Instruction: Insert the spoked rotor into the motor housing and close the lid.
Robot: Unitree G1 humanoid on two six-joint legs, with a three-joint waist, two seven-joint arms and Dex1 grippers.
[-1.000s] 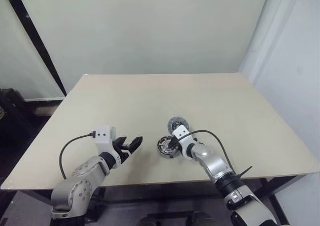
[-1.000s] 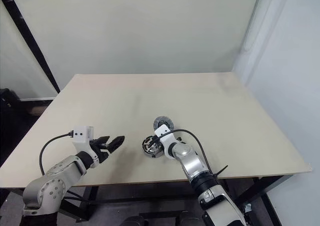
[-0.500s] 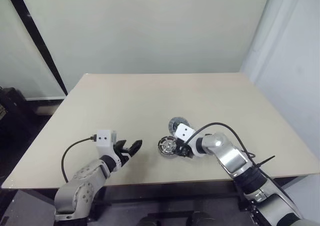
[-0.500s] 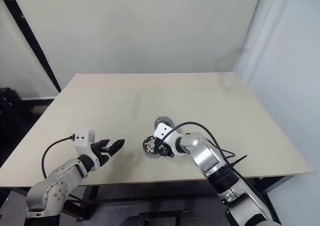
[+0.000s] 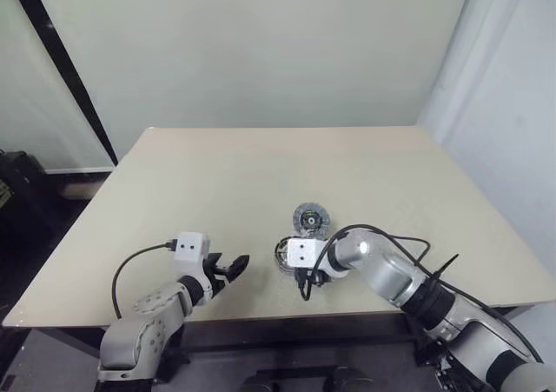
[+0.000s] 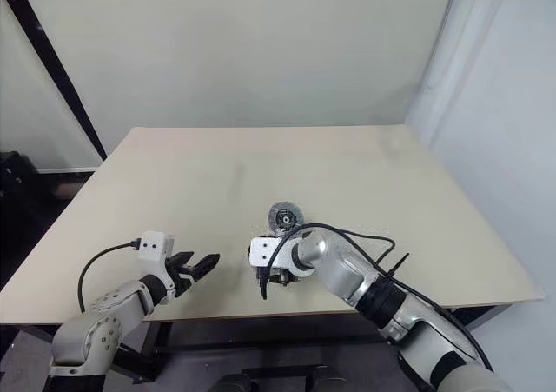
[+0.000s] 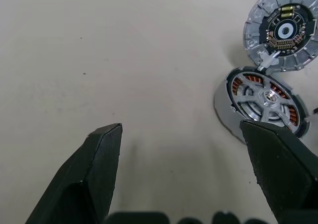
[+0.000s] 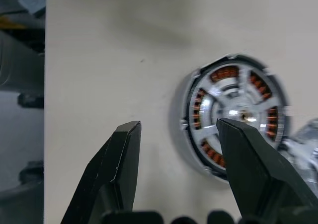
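Observation:
My right gripper grabs the motor housing by its dark rim (image 8: 191, 107) next, to reposition it for closing the lid.
The motor housing (image 7: 237, 88) lies on the table with its copper windings showing. The spoked rotor (image 7: 266, 98) sits inside it, silvery spokes over the coils. The lid (image 7: 284, 30), a grey disc with a dark centre, stands tilted just behind the housing, touching its rim. My right gripper (image 8: 180, 126) hovers open and empty over the table beside the housing (image 8: 223, 74), on its near side (image 5: 306, 277). My left gripper (image 7: 182, 129) is open and empty, well to the left of the housing (image 5: 228, 268).
The tan table (image 5: 261, 166) carries nothing else. Its front edge runs close below both grippers. A cable loops from my right wrist (image 5: 382, 234) over the table's near right part.
My right gripper has opened, rolled its wrist and drawn back from the housing toward the table's front edge. My left gripper has sunk slightly.

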